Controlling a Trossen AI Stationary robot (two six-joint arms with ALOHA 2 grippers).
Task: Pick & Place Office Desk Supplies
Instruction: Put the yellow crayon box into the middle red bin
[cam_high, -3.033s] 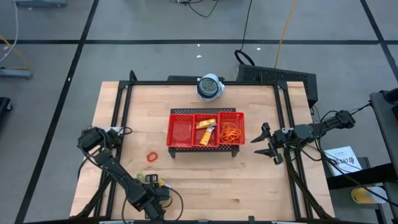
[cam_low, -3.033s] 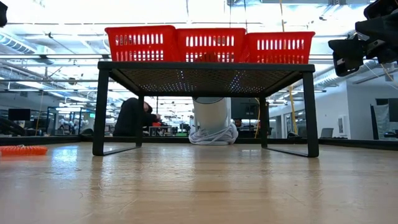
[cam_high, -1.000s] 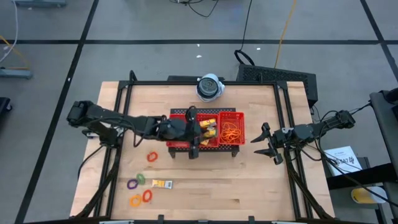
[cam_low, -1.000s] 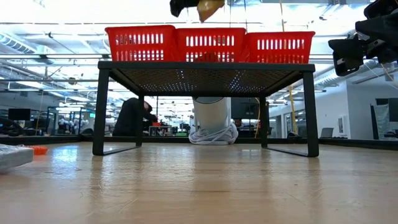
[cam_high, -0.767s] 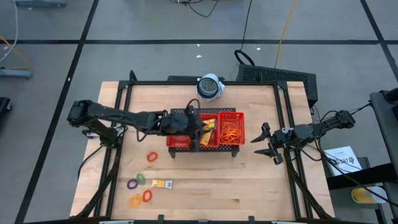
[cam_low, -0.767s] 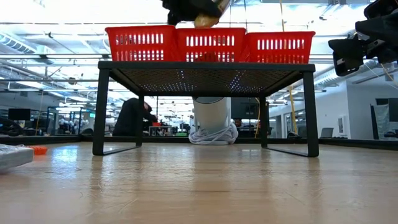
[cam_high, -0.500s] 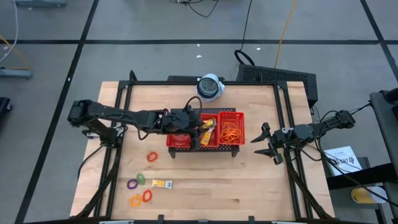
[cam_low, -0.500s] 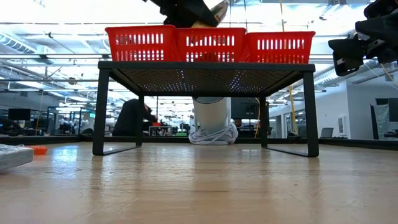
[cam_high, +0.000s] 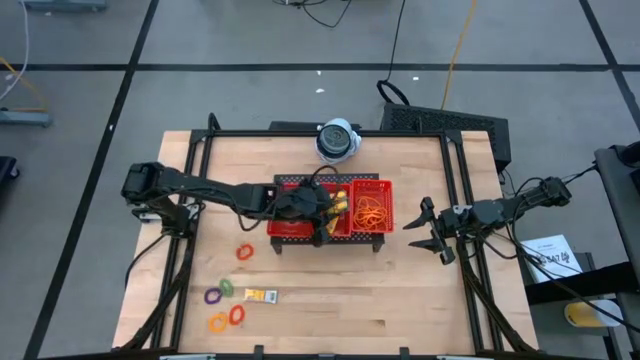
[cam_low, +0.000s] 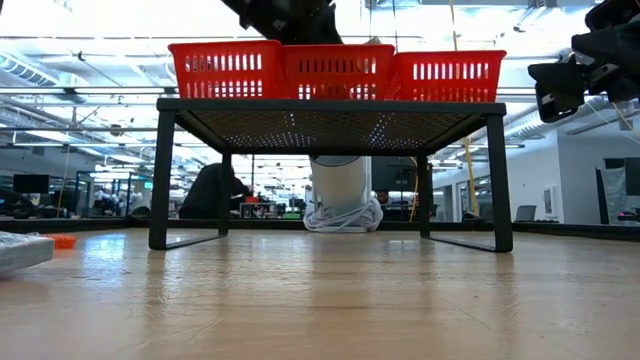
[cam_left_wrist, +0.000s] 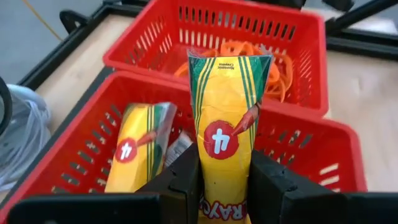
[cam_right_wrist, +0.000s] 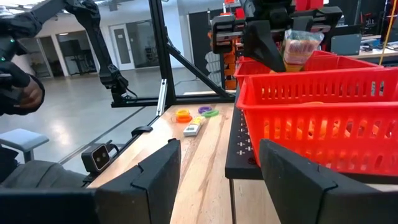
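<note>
My left gripper should open now, because the labelled yellow packet (cam_left_wrist: 225, 118) is hanging inside the sides of the red tray's middle compartment (cam_left_wrist: 286, 146) in the left wrist view.
My left gripper (cam_high: 330, 210) reaches over the red three-compartment tray (cam_high: 385, 182) and is shut on a yellow labelled packet (cam_left_wrist: 227, 118) above the middle compartment. A second yellow packet (cam_left_wrist: 134, 152) lies in that compartment. Orange rubber bands (cam_high: 373, 210) fill the right compartment. On the table's near left lie a third yellow packet (cam_high: 261, 295) and purple (cam_high: 212, 296), green (cam_high: 227, 288), orange (cam_high: 217, 323) and pink (cam_high: 237, 315) rings, with a red-orange ring (cam_high: 244, 252) farther in. My right gripper (cam_high: 425, 232) waits open to the right of the tray. My left gripper pinches the yellow packet's printed end (cam_left_wrist: 222, 202) between its two fingers (cam_left_wrist: 186, 180), which lie across the packet's width. The fingers come slanting down from the table's left. The packet sticks out beyond the fingertips over the middle compartment, its free end (cam_left_wrist: 230, 65) toward the rubber-band compartment.
The tray (cam_low: 450, 75) stands on a low black mesh stand (cam_low: 330, 105) in the middle of the table. A round white-grey device (cam_high: 338, 140) sits at the far edge behind it. Bare wood lies in front of the stand and on the near right.
My left gripper, shut on the yellow packet, has moved only a little, staying above the tray's middle compartment. It has also descended; in the low view the packet is almost out of sight behind the tray's wall.
</note>
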